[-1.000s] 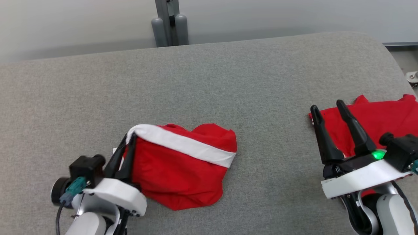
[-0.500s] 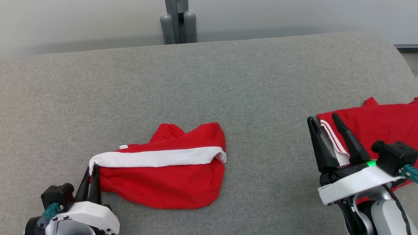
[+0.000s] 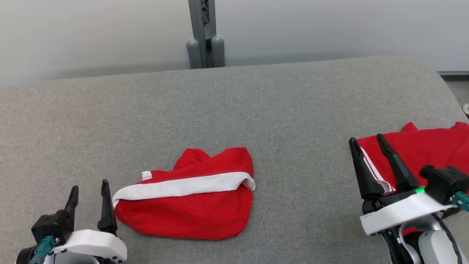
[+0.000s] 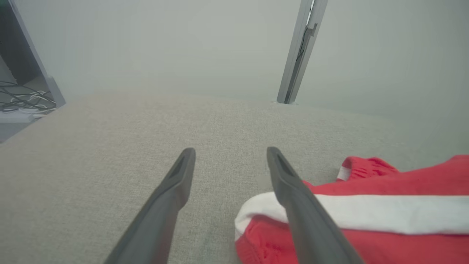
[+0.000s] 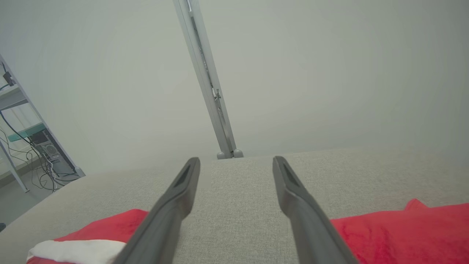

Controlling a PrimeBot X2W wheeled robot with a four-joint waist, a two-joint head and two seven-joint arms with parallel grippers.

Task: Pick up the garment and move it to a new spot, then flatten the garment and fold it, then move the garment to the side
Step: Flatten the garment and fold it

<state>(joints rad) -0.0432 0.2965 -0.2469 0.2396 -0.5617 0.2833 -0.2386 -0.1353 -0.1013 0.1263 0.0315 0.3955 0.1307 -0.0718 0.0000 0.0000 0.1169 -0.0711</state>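
A fold arches up at the garment's right end, while the red cloth [image 3: 189,216] lies slack. My right gripper needs to reach for the garment there next, by its white-banded end [image 3: 118,196].
A red garment [image 3: 190,209] with a broad white band lies folded over on the grey table [image 3: 234,102], left of centre. My left gripper [image 3: 90,185] stands open just left of the garment's white-banded end, holding nothing. In the left wrist view the left gripper [image 4: 231,149] is spread wide, and the garment [image 4: 384,227] lies under and to the right of its right finger. My right gripper [image 3: 366,138] is open at the lower right, far from this garment. In the right wrist view the right gripper [image 5: 236,158] is empty, with the garment [image 5: 99,234] at the lower left.
A second red cloth [image 3: 421,150] with thin white stripes lies at the table's right edge, under my right gripper; it also shows as red cloth [image 5: 395,227] in the right wrist view. A grey post [image 3: 205,36] stands behind the table. Bare grey table spans the middle and far side.
My left gripper has opened and let go of the garment's white-banded end, then drawn back slightly. The garment has settled on the table with a raised fold at its right end. The head camera has shifted; the right gripper stays open.
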